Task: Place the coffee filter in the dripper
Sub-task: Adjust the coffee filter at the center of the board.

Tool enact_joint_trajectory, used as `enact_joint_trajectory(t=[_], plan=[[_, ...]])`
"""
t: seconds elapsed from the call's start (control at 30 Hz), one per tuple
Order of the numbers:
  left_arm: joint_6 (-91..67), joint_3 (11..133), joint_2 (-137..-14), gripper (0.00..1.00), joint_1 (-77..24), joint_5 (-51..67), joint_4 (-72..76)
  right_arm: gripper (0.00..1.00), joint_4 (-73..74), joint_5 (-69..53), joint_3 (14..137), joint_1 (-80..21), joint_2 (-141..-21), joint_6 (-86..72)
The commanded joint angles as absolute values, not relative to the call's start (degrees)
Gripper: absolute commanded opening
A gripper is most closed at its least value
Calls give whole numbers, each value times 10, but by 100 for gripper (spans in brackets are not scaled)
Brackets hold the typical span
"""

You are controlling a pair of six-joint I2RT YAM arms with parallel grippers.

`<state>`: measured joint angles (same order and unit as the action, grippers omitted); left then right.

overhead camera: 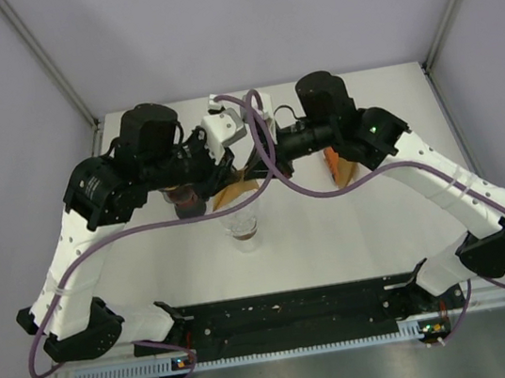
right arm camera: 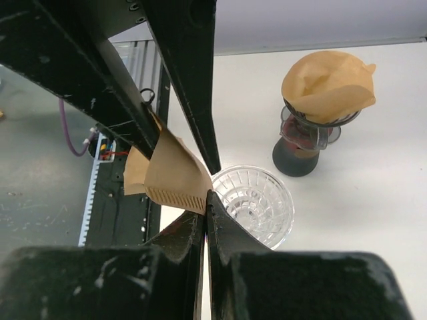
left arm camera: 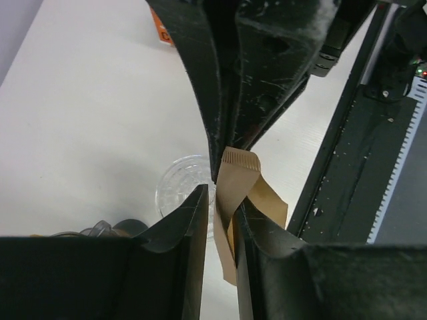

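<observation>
One side [overhead camera: 232, 191] [left arm camera: 226, 217] of the filter hangs between my left gripper's fingers, so closing now would catch the filter and it is time to close.
A brown paper coffee filter [overhead camera: 240, 191] hangs in the air between my two grippers, above a clear ribbed glass dripper [overhead camera: 242, 229] on the white table. My right gripper [right arm camera: 207, 196] is shut on the filter's crimped seam [right arm camera: 175, 198]. The dripper [right arm camera: 257, 203] stands just below and beyond it. My left gripper [left arm camera: 220, 197] is slightly open. One wall of the filter [left arm camera: 239, 180] hangs in the gap, against one finger. The dripper [left arm camera: 175, 185] shows under the left fingers. In the top view the grippers meet near the filter, and their jaws are hidden by the wrists.
A dark stand [right arm camera: 297, 157] holding more brown filters [right arm camera: 327, 83] sits beyond the dripper, under my left arm in the top view [overhead camera: 184, 202]. An orange object [overhead camera: 338, 167] lies on the table to the right. The black base rail [overhead camera: 290, 312] runs along the near edge.
</observation>
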<state>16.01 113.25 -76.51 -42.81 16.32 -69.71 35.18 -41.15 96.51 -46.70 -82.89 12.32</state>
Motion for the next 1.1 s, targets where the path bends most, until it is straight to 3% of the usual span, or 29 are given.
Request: enact_joint_trajectory(t=[0.0, 0.13, 0.37, 0.43, 0.53, 0.57, 0.67, 0.73, 0.83, 0.97, 1.07], plan=[[175, 1140, -748, 27, -429, 225, -708, 0, 330, -450, 990, -467, -821, 128], [180, 1139, -749, 26, -429, 189, -700, 0, 330, -470, 986, -466, -817, 138], [185, 1121, -747, 11, -429, 196, -704, 0, 330, -502, 980, -461, -814, 161], [179, 1123, -746, 0, -429, 202, -706, 0, 329, -504, 983, -458, -817, 162], [152, 1125, -744, 0, -429, 181, -695, 0, 324, -494, 993, -455, -825, 159], [142, 1127, -744, 0, -428, 171, -687, 2, 318, -477, 996, -455, -826, 154], [104, 1129, -744, 0, -419, 110, -665, 36, 274, -340, 978, -453, -812, 113], [77, 1130, -746, 0, -404, 52, -649, 49, 242, -233, 962, -452, -797, 86], [42, 1133, -750, 0, -378, -19, -630, 56, 190, -115, 938, -453, -773, 48], [-16, 1136, -751, 0, -366, -110, -605, 55, 99, -74, 897, -465, -746, -20], [-51, 1146, -755, 0, -355, -176, -589, 55, 26, -2, 866, -531, -746, -37]])
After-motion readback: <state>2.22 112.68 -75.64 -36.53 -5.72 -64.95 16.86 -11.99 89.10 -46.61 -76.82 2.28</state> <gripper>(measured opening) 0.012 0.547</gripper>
